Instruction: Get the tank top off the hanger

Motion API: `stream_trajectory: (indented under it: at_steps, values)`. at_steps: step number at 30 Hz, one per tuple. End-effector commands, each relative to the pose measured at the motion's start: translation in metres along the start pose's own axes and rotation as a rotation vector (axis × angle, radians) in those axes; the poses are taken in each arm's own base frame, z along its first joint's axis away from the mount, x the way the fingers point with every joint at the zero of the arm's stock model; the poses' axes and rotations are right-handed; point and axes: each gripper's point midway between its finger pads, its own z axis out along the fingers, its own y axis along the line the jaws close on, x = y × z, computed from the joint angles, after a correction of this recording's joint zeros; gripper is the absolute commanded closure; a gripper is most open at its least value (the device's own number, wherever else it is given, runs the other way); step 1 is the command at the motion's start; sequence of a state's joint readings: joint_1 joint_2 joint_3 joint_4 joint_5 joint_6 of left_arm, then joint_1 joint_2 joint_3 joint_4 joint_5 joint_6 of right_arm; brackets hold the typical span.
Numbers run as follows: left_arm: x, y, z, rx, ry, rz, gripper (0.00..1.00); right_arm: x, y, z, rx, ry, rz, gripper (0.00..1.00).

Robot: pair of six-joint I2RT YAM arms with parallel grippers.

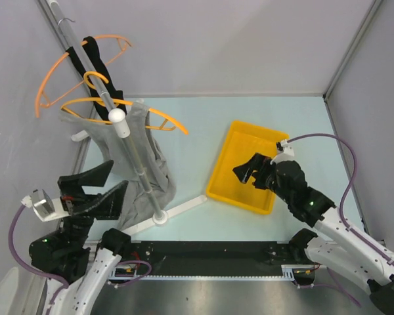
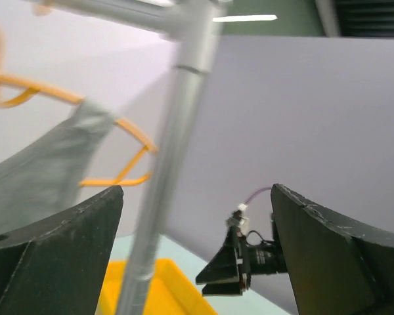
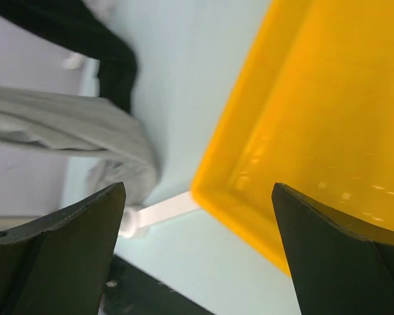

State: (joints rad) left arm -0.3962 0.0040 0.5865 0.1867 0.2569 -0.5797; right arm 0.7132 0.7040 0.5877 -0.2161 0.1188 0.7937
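The robot's right gripper will next grab the tank top's orange hanger by its bare tray-side end. The hanger will then come off the rack and down to the table with the fabric still on it.
A grey tank top hangs on an orange hanger from the rack's slanted pole and drapes down to the table. It also shows in the left wrist view and the right wrist view. My left gripper is open and empty, just left of the hanging fabric, with the pole between its fingers in its wrist view. My right gripper is open and empty above the yellow tray's left part.
A yellow tray lies at centre right, also in the right wrist view. A black garment hangs on another orange hanger higher on the pole. The rack's white base bar lies on the table. Grey walls enclose the table.
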Motion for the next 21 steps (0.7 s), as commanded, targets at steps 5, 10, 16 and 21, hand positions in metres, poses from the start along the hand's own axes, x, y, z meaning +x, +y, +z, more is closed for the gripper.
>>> stream_trajectory:
  at_steps: [5,10,16,21]
  values:
    - [0.015,0.074,-0.056,-0.559,0.191,0.003,0.01,-0.052,0.016,-0.003,-0.059,-0.014,-0.335,0.0]
    - [0.016,0.052,-0.062,-0.473,0.278,0.039,0.01,-0.078,0.081,0.01,-0.289,-0.034,-0.461,0.0]
    - [0.017,0.011,-0.056,-0.235,0.312,0.062,0.01,-0.092,0.177,0.011,-0.526,-0.022,-0.691,0.0]
    - [0.034,0.005,-0.055,-0.18,0.463,0.087,0.01,-0.093,0.251,-0.009,-0.756,-0.088,-0.851,0.0]
